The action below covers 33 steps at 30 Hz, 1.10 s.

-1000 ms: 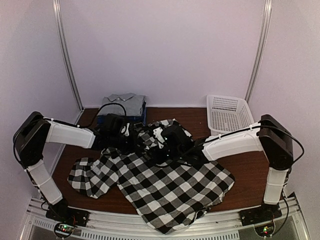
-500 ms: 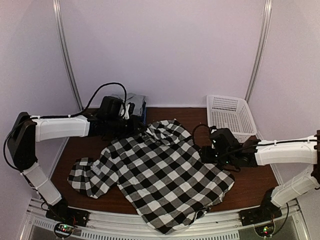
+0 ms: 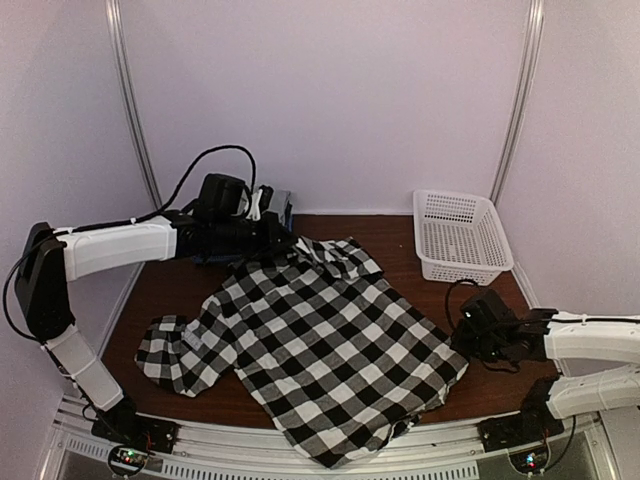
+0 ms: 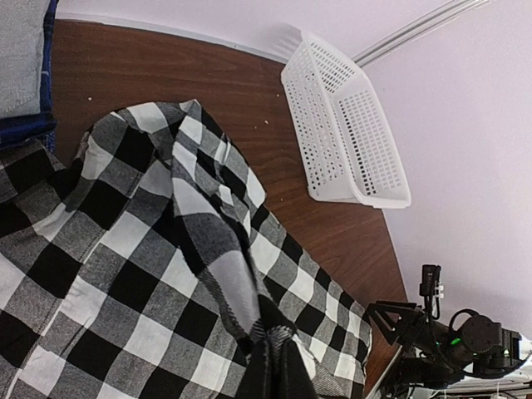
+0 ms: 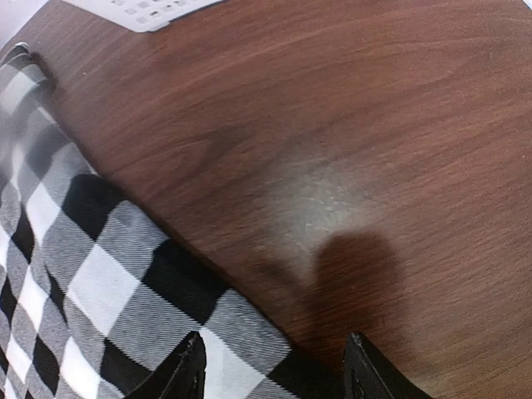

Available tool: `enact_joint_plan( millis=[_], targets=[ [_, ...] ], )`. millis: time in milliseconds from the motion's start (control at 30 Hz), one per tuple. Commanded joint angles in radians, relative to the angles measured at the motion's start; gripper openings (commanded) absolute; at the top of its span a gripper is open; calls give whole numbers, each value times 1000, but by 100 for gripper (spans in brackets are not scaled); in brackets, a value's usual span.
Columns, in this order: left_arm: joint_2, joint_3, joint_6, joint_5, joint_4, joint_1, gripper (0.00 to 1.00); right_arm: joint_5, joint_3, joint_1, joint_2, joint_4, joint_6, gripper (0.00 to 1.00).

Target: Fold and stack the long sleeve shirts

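The robot's right gripper should fold that side of the shirt inward over the shirt's body, so next it should grab the check shirt's basket-side edge near the shirt's hem.
A large black-and-white check shirt lies spread across the table, collar toward the back. My left gripper is shut on a bunch of its cloth near the collar; in the left wrist view the check cloth gathers into the closed gripper. Folded shirts, a grey one on a blue one, lie at the back left, mostly hidden behind the left arm from above. My right gripper hovers low at the shirt's right edge. Its fingers stand apart over the hem, gripping nothing.
A white lattice basket stands at the back right. Bare brown tabletop lies between the shirt's right edge and the basket. One sleeve is bunched at the near left, and the shirt's hem hangs over the near table edge.
My right arm left the shirt's middle, swung out to its right edge and opened wider. My left gripper lifted the cloth near the collar, and the rest of the shirt lies much as before.
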Motion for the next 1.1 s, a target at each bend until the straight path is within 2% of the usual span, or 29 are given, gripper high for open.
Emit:
enact_joint_plan(
  millis=[0,267,500,600,667,867,1067],
  targets=[
    [-2,44,26,16,8,1,0,6,-11,-39,13,-20,33,56],
    [13,93,33,13,-4,2,0,-39,30,-80,139,-3,-34,46],
    [40,149,36,18,-11,2,0,-137,62,-85,259,52,-128,38],
    [49,174,38,16,-17,2,0,-161,71,-85,259,45,-137,31],
    [58,195,44,11,-27,2,0,-165,77,-84,241,22,-142,30],
    [84,257,60,8,-55,2,0,-163,91,-84,146,-70,-170,41],
    [103,290,62,9,-60,2,0,-166,83,-84,143,-132,-187,41]
  ],
)
